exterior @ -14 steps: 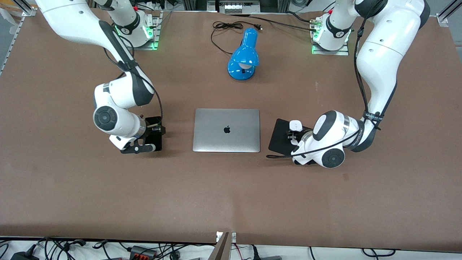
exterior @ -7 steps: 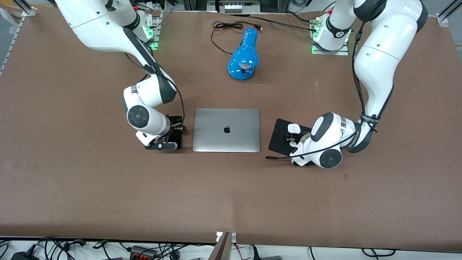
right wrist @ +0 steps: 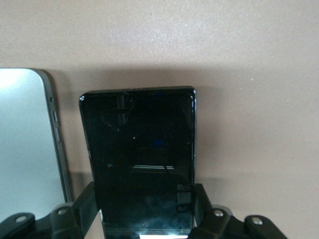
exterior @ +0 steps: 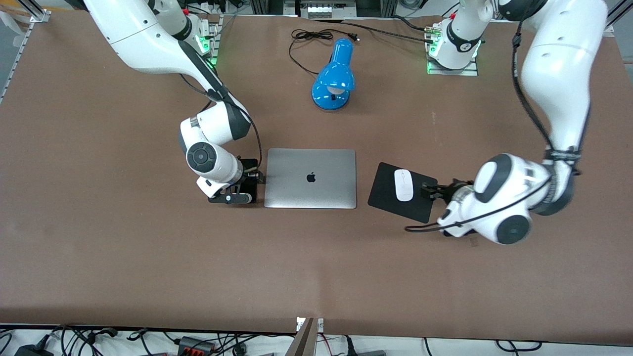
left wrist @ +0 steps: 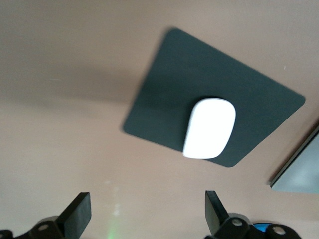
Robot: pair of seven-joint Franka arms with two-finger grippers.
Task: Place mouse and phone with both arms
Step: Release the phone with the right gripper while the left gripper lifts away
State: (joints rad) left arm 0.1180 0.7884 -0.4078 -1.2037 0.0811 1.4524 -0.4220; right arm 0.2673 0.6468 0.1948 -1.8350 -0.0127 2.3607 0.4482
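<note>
The phone (right wrist: 139, 149) is just above the table next to the laptop, so it is time for my right gripper to let go of the phone.
The white mouse (exterior: 403, 184) lies on the black mouse pad (exterior: 383, 190), beside the laptop toward the left arm's end. It also shows in the left wrist view (left wrist: 209, 128) on the pad (left wrist: 164, 99). My left gripper (exterior: 429, 191) is open and empty, just off the pad's edge; in its wrist view (left wrist: 145, 216) only bare table lies between the fingers (left wrist: 78, 215). My right gripper (exterior: 245, 183) is shut on the black phone (right wrist: 139, 149) and holds it low by the laptop's edge toward the right arm's end. In the front view the gripper mostly hides the phone.
A closed silver laptop (exterior: 310, 178) lies mid-table; its edge shows in the right wrist view (right wrist: 25, 144). A blue desk lamp (exterior: 334, 79) with a black cord (exterior: 309, 35) stands farther from the front camera, between the arm bases.
My right gripper has carried the phone toward the laptop. My left gripper has let go of the mouse on the pad and drawn back toward the left arm's end.
</note>
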